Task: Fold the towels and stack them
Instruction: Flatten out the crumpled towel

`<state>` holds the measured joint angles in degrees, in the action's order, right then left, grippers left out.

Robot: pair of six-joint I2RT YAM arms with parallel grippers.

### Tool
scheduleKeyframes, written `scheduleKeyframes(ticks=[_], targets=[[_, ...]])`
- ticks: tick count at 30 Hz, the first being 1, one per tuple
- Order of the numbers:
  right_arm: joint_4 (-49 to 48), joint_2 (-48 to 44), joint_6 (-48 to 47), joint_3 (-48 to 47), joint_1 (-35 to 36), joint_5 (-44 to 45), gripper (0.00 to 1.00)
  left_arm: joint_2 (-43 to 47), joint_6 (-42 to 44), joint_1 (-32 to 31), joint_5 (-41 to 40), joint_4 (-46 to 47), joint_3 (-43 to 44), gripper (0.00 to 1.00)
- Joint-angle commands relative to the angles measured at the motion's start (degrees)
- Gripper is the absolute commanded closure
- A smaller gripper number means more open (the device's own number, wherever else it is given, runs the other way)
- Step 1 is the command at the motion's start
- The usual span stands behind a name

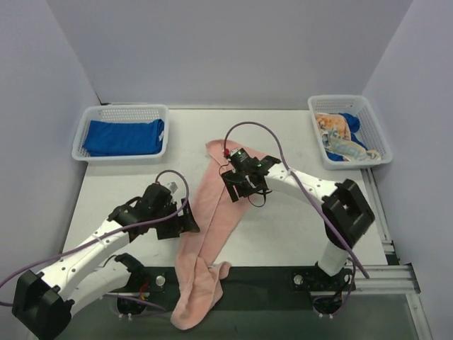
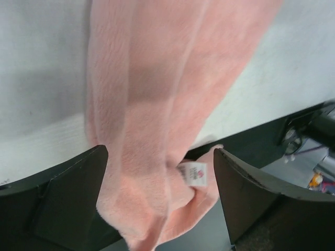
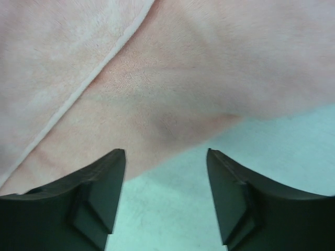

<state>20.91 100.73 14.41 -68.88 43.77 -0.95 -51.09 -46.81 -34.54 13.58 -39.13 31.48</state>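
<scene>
The salmon-pink towel's far-end corner (image 1: 211, 146) is the one my left gripper will reach and pinch, and its neighbor corner is left for my right gripper. The towel will then be spread and folded.
A salmon-pink towel (image 1: 212, 212) lies bunched into a long strip down the middle of the table, its lower end hanging over the near edge. My left gripper (image 1: 188, 225) is at the strip's left side. In the left wrist view that gripper (image 2: 159, 151) stands wide open, with the pink towel (image 2: 152, 104) and its white label (image 2: 194, 173) between the fingers, not pinched. My right gripper (image 1: 239, 188) hovers over the strip's upper part. It is open (image 3: 165, 152) at the edge of the pink towel (image 3: 172, 73), holding nothing. A folded royal-blue towel (image 1: 124, 137) lies in the left basket.
The white mesh basket (image 1: 120, 112) stands at the back left. Another white basket (image 1: 375, 124) at the back right holds a crumpled white-and-orange towel (image 1: 333, 127) and a blue cloth (image 1: 352, 122). The table's dark near edge and rail (image 1: 283, 276) run under the towel's hanging end.
</scene>
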Motion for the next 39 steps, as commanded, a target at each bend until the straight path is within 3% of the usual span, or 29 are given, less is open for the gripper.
scheduleKeyframes(ticks=[1, 3, 7, 11, 15, 19, 28, 33, 39], targets=[[4.49, -10.98, -2.29, -1.61, -2.98, -0.19, 0.33, -1.02, -0.4, 0.27, -7.68, -0.07, 11.37, 0.06], [4.41, -14.14, -0.28, -0.56, -8.06, -1.76, 0.29, -6.81, 2.58, 0.97, -12.08, 2.47, 14.82, 0.05], [3.97, -16.61, 3.25, 1.82, -17.3, -2.48, 0.2, -23.38, 7.34, 8.59, -9.64, 10.2, 24.04, 0.05], [1.25, -18.28, 7.72, 5.42, -24.42, -7.12, 0.2, -37.12, 12.08, 12.92, -7.7, 20.29, 35.62, 0.05], [-4.45, -19.51, 12.38, 9.46, -30.66, -9.94, 0.23, -50.31, 17.96, 14.77, -5.76, 23.58, 47.04, 0.06], [-8.51, -19.08, 15.55, 12.28, -32.07, -10.91, 0.25, -61.82, 24.03, 15.03, -5.15, 25.77, 54.81, 0.1], [-12.9, -17.5, 18.89, 16.32, -32.43, -11.0, 0.25, -72.3, 30.19, 15.3, 2.14, 33.6, 59.04, 0.21], [-15.71, -15.48, 19.6, 17.55, -32.69, -8.9, 0.26, -74.68, 30.81, 15.3, 2.85, 34.56, 61.15, 0.36], [-19.32, -11.35, 21.18, 17.99, -33.22, -6.09, 0.27, -75.39, 30.64, 16.35, 3.2, 35.7, 61.42, 0.41]])
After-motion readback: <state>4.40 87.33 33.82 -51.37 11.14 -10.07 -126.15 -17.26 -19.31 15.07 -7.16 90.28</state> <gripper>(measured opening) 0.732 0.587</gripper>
